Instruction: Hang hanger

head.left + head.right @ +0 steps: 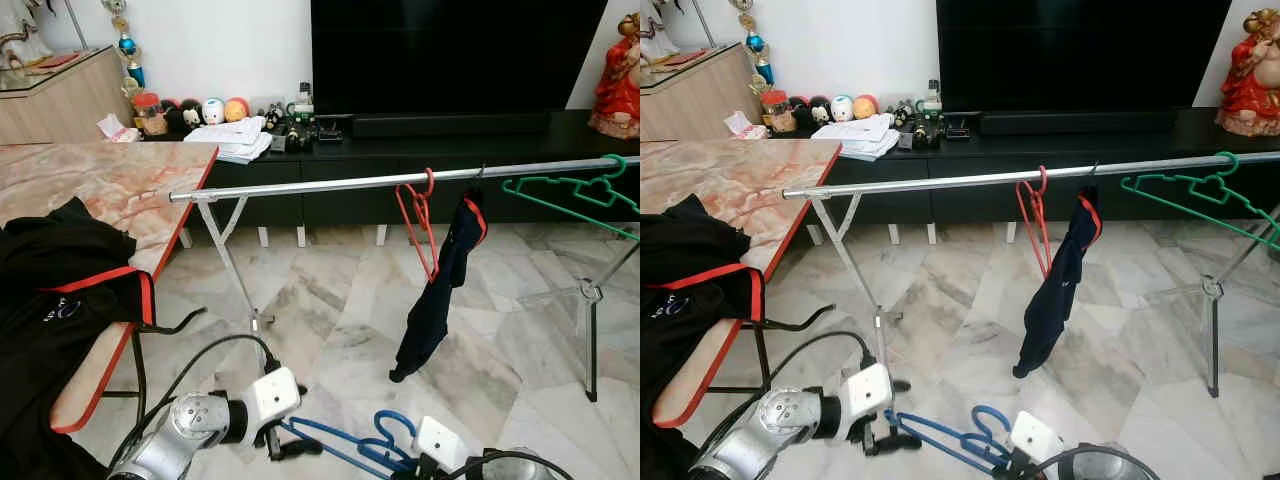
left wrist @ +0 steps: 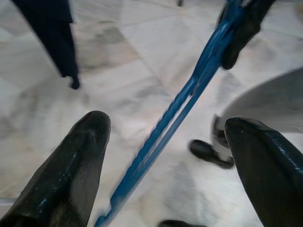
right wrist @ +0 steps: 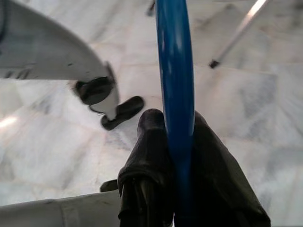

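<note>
My left gripper grabs the blue hanger's long bars next, leaving the blue hanger's hook (image 1: 394,413) free for the drying rack's silver bar (image 1: 330,183).
A blue hanger (image 1: 340,445) hangs low over the marble floor between my two arms. My right gripper (image 3: 175,120) is shut on the blue hanger (image 3: 175,71) near its hook. My left gripper (image 2: 168,125) is open, its fingers (image 2: 80,161) spread on either side of the blue hanger's (image 2: 189,94) long bars without touching them. Above and ahead runs the silver rail (image 1: 330,183) of a drying rack. On it hang a red hanger (image 1: 418,220), a dark garment (image 1: 440,290) and a green hanger (image 1: 580,195).
A marble-topped table (image 1: 90,180) with a black and red garment (image 1: 60,270) draped over its edge stands at the left. The rack's folding legs (image 1: 240,280) stand ahead. A black TV console (image 1: 450,140) with small items lines the far wall.
</note>
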Tool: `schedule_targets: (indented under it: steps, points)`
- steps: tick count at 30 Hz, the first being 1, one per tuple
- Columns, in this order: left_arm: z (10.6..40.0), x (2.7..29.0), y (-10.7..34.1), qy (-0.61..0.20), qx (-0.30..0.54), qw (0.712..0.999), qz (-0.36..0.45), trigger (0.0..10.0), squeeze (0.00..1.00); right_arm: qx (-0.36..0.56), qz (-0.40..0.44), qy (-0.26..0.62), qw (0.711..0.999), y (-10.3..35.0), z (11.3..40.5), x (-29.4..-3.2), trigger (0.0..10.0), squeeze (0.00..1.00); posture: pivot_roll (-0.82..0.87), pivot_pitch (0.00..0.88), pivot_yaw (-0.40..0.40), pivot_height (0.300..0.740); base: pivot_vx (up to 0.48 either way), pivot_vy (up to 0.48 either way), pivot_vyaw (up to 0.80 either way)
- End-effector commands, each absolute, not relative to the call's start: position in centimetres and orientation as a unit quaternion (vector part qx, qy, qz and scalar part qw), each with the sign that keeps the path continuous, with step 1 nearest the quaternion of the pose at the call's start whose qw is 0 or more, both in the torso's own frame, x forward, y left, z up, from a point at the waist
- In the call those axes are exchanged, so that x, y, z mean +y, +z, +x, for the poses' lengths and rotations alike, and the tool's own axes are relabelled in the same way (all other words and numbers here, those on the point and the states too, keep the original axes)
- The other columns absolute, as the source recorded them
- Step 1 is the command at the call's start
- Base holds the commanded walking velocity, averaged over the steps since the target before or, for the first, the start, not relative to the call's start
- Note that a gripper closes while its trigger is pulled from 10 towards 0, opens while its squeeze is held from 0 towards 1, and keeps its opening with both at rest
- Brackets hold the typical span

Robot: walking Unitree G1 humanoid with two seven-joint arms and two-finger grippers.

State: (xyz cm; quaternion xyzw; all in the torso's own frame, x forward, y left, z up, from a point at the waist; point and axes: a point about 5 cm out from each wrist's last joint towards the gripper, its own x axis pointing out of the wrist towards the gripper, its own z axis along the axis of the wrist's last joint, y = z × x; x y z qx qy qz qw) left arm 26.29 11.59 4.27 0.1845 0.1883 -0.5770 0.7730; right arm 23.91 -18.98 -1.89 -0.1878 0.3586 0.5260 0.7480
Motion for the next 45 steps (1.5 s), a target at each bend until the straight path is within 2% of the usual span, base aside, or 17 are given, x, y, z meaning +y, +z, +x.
schedule_targets:
  steps: [1, 7, 15, 40, 41, 42, 44, 45]
  points:
    - [26.3, 11.9, 4.1, -0.591, 0.211, 0.758, 0.178, 10.0, 0.00, 0.346, -0.207, 0.557, 0.726, -1.6, 24.1, -18.2, 10.0, 0.00, -0.05, 0.000, 0.040, 0.740, 0.000, 0.000, 0.00]
    - [26.3, 11.3, 3.6, -0.615, 0.234, 0.733, 0.174, 10.0, 0.00, 0.331, -0.208, 0.589, 0.707, -1.1, 24.4, -17.0, 10.0, 0.00, -0.05, 0.000, 0.029, 0.740, 0.000, 0.000, 0.00]
    - [26.4, 10.4, 3.5, -0.636, 0.245, 0.711, 0.171, 10.0, 0.00, 0.310, -0.212, 0.576, 0.726, -0.8, 25.1, -16.3, 10.0, 0.00, -0.05, 0.000, 0.033, 0.740, 0.000, 0.000, 0.00]
    - [27.3, 9.4, 2.9, -0.626, 0.251, 0.719, 0.169, 10.0, 0.00, 0.288, -0.186, 0.588, 0.732, 0.3, 26.5, -14.6, 10.0, 0.00, -0.05, 0.000, 0.038, 0.740, 0.000, 0.000, 0.00]
    - [27.3, 9.3, 2.9, -0.626, 0.251, 0.719, 0.167, 9.7, 0.00, 0.286, -0.183, 0.591, 0.732, 0.4, 26.5, -14.6, 10.0, 0.00, -0.05, 0.000, 0.038, 0.740, 0.000, 0.000, 0.00]
    - [27.3, 9.3, 2.9, -0.625, 0.250, 0.720, 0.166, 4.4, 0.00, 0.285, -0.181, 0.592, 0.731, 0.4, 26.5, -14.5, 10.0, 0.00, -0.05, 0.000, 0.039, 0.740, 0.000, 0.000, 0.00]
    - [27.3, 9.3, 2.9, -0.624, 0.250, 0.721, 0.165, 4.4, 0.00, 0.285, -0.180, 0.593, 0.731, 0.4, 26.5, -14.5, 10.0, 0.00, -0.05, 0.000, 0.039, 0.740, 0.000, 0.000, 0.00]
    - [27.3, 9.3, 2.9, -0.624, 0.249, 0.722, 0.164, 0.0, 0.00, 0.285, -0.180, 0.593, 0.732, 0.4, 26.5, -14.5, 10.0, 0.00, -0.05, 0.000, 0.039, 0.740, 0.000, 0.000, 0.00]
